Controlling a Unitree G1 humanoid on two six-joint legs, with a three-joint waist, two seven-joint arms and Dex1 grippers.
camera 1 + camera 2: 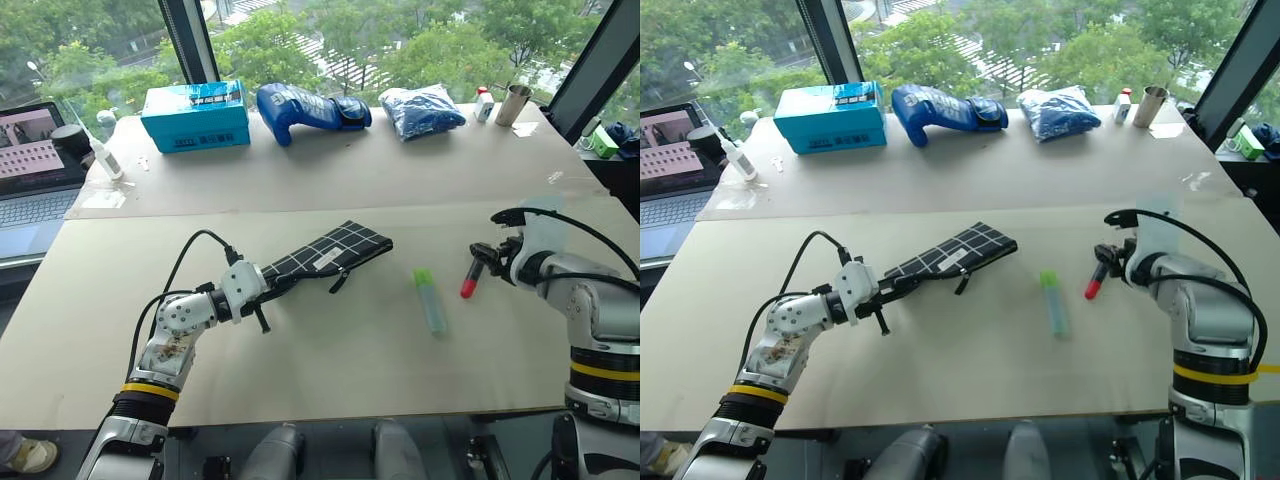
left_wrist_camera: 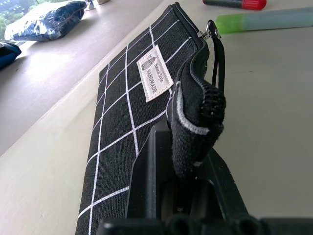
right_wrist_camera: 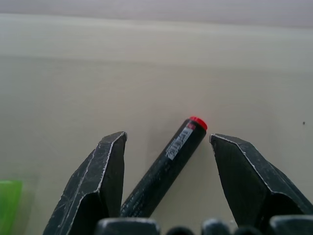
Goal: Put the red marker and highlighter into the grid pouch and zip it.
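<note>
The robot's right gripper isn't ready to close yet and should first move down toward the marker's black body, because the marker's body is beyond and below its open fingertips.
The grid pouch is black with white lines and a small white label. My left gripper is shut on its near zipper end and holds that end off the table; its far end rests toward the table's middle. The zipper pull hangs at the pouch's side. To the right of the pouch the highlighter, pale green with a lime cap, lies flat. Further right is the red marker, black with a red end. My right gripper stands open around it, with a gap on each side of the barrel.
Along the far side of the table sit a teal box, a blue glove, a blue bag and a metal cup. A laptop and a white bottle stand at the far left.
</note>
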